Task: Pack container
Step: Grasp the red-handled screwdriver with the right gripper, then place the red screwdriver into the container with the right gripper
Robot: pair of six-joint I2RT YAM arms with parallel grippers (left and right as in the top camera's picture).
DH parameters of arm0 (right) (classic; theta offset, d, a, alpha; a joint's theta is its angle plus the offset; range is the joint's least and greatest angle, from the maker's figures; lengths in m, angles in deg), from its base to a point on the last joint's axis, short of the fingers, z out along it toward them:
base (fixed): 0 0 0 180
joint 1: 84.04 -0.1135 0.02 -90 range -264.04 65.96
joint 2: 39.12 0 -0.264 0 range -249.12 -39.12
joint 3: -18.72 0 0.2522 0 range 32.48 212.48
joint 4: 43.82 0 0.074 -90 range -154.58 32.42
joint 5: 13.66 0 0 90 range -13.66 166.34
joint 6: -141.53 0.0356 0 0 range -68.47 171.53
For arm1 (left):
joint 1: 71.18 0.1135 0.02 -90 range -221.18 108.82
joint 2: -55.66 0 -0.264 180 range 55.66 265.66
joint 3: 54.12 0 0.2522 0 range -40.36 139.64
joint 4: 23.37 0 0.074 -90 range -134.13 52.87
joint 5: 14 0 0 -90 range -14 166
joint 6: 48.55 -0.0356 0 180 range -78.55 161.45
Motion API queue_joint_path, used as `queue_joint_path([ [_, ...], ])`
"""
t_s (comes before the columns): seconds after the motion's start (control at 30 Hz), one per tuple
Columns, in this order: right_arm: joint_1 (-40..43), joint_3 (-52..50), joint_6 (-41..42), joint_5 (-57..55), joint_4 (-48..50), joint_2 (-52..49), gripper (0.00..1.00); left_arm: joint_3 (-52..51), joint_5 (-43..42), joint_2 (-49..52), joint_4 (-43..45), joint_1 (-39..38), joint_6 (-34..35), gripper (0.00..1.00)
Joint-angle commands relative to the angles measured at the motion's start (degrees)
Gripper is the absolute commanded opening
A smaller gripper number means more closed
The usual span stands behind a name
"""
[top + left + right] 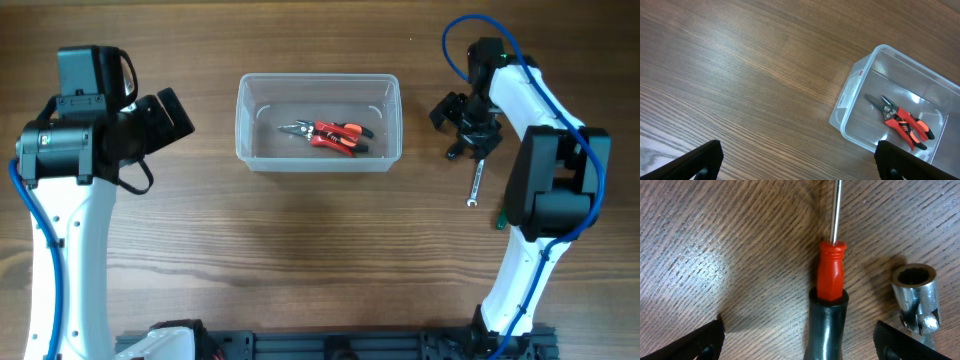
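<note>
The screwdriver's black handle (456, 150) (825, 331) is between both fingers and the wrench is outside them, so my right gripper needs to close. Closing now would catch the handle.
The container (318, 157) is a clear plastic tub at the table's top middle. It holds red-handled pliers (328, 135). It also shows in the left wrist view (852, 102), with the pliers (905, 124) inside. My left gripper (172, 113) is open and empty, left of the container over bare table (799, 161). My right gripper (466, 128) is open and low over the table, right of the container. A screwdriver (831, 275) with a red and black handle lies between its fingers (799, 342), apart from both.
A chrome socket wrench (477, 184) lies just below the right gripper; its head (914, 296) sits close to the right finger. A small green item (497, 222) lies by the right arm's elbow. The table is dark wood.
</note>
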Motion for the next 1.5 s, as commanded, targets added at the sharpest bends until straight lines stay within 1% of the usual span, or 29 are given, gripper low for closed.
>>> queue_joint_path([
  [0.0,0.0,-1.0,1.4,1.0,0.0,-3.1,0.93,0.0,-0.5,0.1,0.0,0.3,0.4,1.00],
  [0.03,0.0,-1.0,1.4,1.0,0.0,-3.2,0.89,0.0,-0.5,0.1,0.0,0.3,0.3,1.00],
  [0.07,0.0,-1.0,1.4,1.0,0.0,-3.2,0.82,0.0,-0.5,0.1,0.0,0.3,0.4,1.00],
  [0.1,0.0,-1.0,1.4,1.0,0.0,-3.2,0.74,0.0,-0.5,0.1,0.0,0.3,0.4,1.00],
  [0.13,0.0,-1.0,1.4,1.2,0.0,-3.2,0.63,0.0,-0.5,0.1,0.0,0.3,0.3,1.00],
  [0.17,0.0,-1.0,1.4,1.2,-0.1,-3.2,0.56,0.0,-0.5,0.1,0.0,0.3,0.3,1.00],
  [0.23,0.0,-1.0,1.4,1.2,-0.1,-3.2,0.50,0.0,-0.5,0.1,0.0,0.3,0.4,1.00],
  [0.33,0.0,-1.0,1.4,1.2,-0.3,-3.2,0.32,0.0,-0.5,0.1,0.0,0.3,0.3,1.00],
  [0.37,0.0,-1.0,1.4,1.2,-0.3,-3.2,0.29,0.0,-0.5,0.1,0.0,0.3,0.3,1.00],
  [0.4,0.0,-1.0,1.4,1.2,-0.3,-3.2,0.21,0.0,-0.5,0.1,0.0,0.3,0.3,1.00],
  [0.6,0.0,-1.0,1.2,1.2,-0.3,-3.2,0.14,0.0,-0.5,0.1,0.0,0.3,0.3,1.00],
  [0.63,0.0,-1.0,1.0,1.2,-0.3,-3.2,0.09,0.0,-0.5,0.1,0.0,0.3,0.3,1.00],
  [0.67,0.0,-1.0,0.9,1.2,-0.3,-3.2,0.08,0.0,-0.5,0.1,0.0,0.3,0.3,1.00],
  [0.77,0.0,-1.0,0.8,1.2,-0.3,-3.2,0.08,0.0,-0.5,0.1,0.0,0.3,0.3,1.00],
  [0.8,0.0,-1.0,0.8,1.2,-0.3,-3.2,0.05,0.0,-0.5,0.1,0.0,0.3,0.3,1.00],
  [0.83,0.0,-1.0,0.8,1.2,-0.2,-3.2,0.04,0.0,-0.5,0.1,0.0,0.3,0.3,1.00],
  [0.9,0.0,-0.6,-1.7,1.2,0.8,-3.1,0.04,0.0,-0.5,0.1,0.0,0.3,0.3,1.00],
  [1.0,0.0,2.9,-9.3,1.1,-0.8,-2.0,0.04,0.0,-0.5,0.1,0.0,0.3,0.3,1.00],
  [1.13,-1.2,9.9,-23.3,0.5,-2.8,5.4,0.04,0.0,-0.5,0.1,0.0,0.3,0.3,1.00],
  [1.23,-5.0,14.7,-41.4,0.7,-2.7,13.2,0.04,0.0,-0.5,0.1,0.0,0.3,0.3,1.00],
  [1.3,-8.5,15.8,-55.5,1.2,-2.8,17.2,0.04,0.0,-0.5,0.1,0.0,0.3,0.3,1.00],
  [1.37,-13.3,15.8,-73.9,3.6,-3.9,20.3,0.04,0.0,-0.5,0.1,0.0,0.3,0.3,1.00],
  [1.4,-15.6,15.8,-80.3,3.6,-4.1,21.0,0.04,0.0,-0.5,0.1,0.0,0.3,0.3,1.00],
  [1.47,-19.1,15.8,-90.0,3.6,-4.1,21.2,0.04,0.0,-0.5,0.1,0.0,0.3,0.3,1.00],
])
